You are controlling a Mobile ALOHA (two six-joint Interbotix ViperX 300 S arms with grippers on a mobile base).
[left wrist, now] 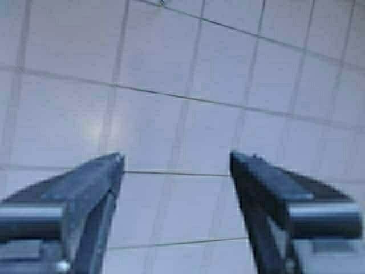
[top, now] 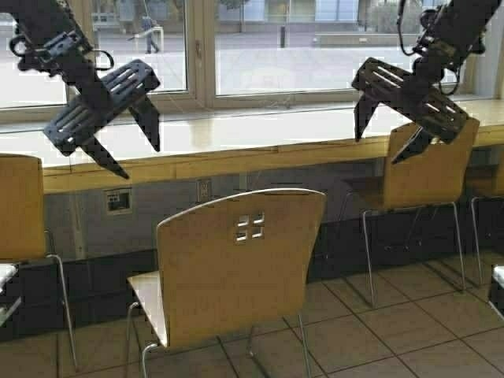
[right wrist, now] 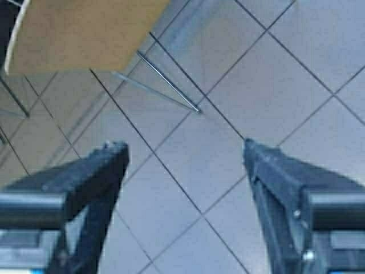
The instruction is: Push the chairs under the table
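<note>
The robot's right gripper should next grab the middle chair by the top edge of its backrest (top: 303,191), a slim edge, as the backrest is too wide for the fingers.
A tan plywood chair (top: 236,268) with four small square holes in its backrest stands in the middle foreground, pulled out from the table (top: 260,138), turned a little to the left. Another tan chair (top: 429,169) stands at the right, close to the table edge. A third (top: 20,209) shows at the left edge. My left gripper (top: 142,161) hangs open and empty high at the left, above the table front. My right gripper (top: 383,146) hangs open and empty high at the right, beside the right chair's backrest. The right wrist view shows a chair's backrest (right wrist: 80,31) and thin legs over floor tiles.
A window runs behind the table. A dark panel and wall outlets (top: 118,201) lie under the table. The floor is tiled (top: 409,323). A further chair's edge (top: 490,177) shows at the far right. The left wrist view shows only floor tiles (left wrist: 171,114).
</note>
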